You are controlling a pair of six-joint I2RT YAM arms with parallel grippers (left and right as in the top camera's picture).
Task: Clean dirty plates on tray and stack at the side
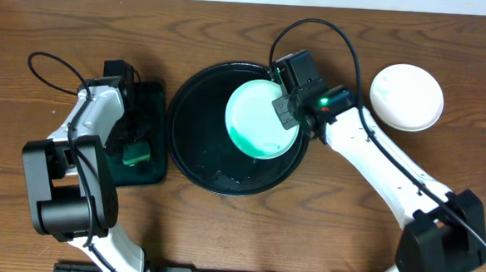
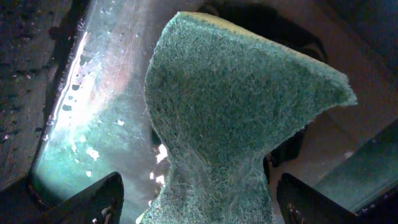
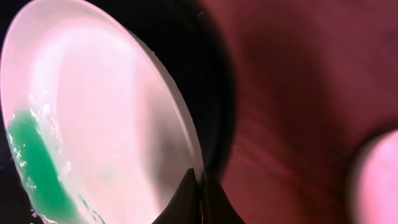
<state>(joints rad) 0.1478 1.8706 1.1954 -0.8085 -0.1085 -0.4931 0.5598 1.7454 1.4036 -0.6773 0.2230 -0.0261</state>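
My left fingers surround the sponge's narrow part and should close to catch it.
A white plate (image 1: 260, 119) smeared with green along its lower left is held tilted over the round black tray (image 1: 194, 142). My right gripper (image 1: 288, 112) is shut on the plate's right rim (image 3: 200, 186); the green smear (image 3: 34, 163) shows in the right wrist view. A green scouring sponge (image 1: 134, 154) stands in the small dark square tray (image 1: 154, 106) on the left. My left gripper (image 2: 199, 202) is open, a finger on each side of the sponge (image 2: 236, 118), not touching it.
A clean white plate (image 1: 407, 96) lies upside down at the right on the wooden table. The round tray and the wet sponge tray (image 2: 93, 124) almost touch. Cables loop behind both arms.
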